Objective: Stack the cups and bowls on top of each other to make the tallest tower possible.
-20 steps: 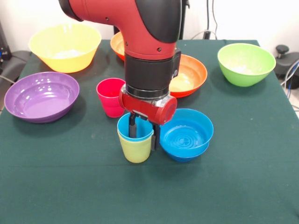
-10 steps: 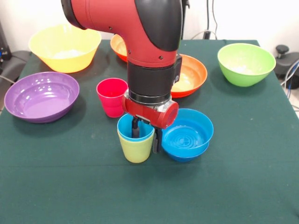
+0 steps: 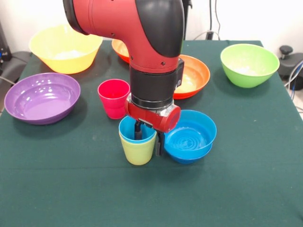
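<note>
The nested cups need to join the red-pink cup (image 3: 112, 97) in one stack, so my gripper should next pinch them together by their rims.
A light blue cup (image 3: 126, 133) sits nested inside a yellow cup (image 3: 136, 152) at the table's middle. My gripper (image 3: 148, 138) is open and straddles the light blue cup's right wall. One finger (image 3: 138, 132) is inside the cup and the other (image 3: 159, 144) is outside, between the cup and a small blue bowl (image 3: 191, 137). A red-pink cup (image 3: 112, 97) stands upright just behind and left of the nested pair. The arm hides part of the light blue cup's rim.
A purple bowl (image 3: 41, 97) sits at the left and a large yellow bowl (image 3: 64, 47) at the back left. Two orange bowls (image 3: 196, 75) (image 3: 119, 46) stand behind the arm. A lime green bowl (image 3: 248, 64) is at the back right.
The arm has shifted slightly to the right and a little lower over the nested cups. The fingers' gap looks the same. The cups and bowls have not moved.
</note>
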You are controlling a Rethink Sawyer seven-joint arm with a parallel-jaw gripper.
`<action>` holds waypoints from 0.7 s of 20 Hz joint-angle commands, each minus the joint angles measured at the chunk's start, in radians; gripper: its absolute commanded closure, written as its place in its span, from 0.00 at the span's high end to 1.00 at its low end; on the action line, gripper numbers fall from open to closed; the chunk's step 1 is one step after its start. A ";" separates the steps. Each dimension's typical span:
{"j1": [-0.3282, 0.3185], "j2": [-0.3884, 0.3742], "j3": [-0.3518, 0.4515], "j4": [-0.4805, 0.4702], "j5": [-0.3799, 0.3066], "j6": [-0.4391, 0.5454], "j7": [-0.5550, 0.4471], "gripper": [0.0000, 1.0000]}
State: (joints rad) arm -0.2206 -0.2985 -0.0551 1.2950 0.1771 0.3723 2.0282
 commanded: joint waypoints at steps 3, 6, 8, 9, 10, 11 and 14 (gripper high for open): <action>-0.005 0.029 0.086 0.054 -0.012 -0.038 0.101 1.00; 0.000 0.029 0.078 0.049 -0.013 -0.031 0.101 0.00; 0.003 0.029 0.073 0.045 -0.013 -0.023 0.101 0.00; 0.003 0.029 0.073 0.044 -0.013 -0.021 0.101 0.00; 0.004 0.030 0.071 0.042 -0.014 -0.023 0.100 0.00; 0.003 0.029 0.070 0.041 -0.014 -0.023 0.099 0.00; 0.005 0.030 0.064 0.031 -0.014 -0.018 0.097 0.00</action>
State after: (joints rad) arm -0.2210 -0.3061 -0.0650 1.2950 0.1767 0.3727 2.0282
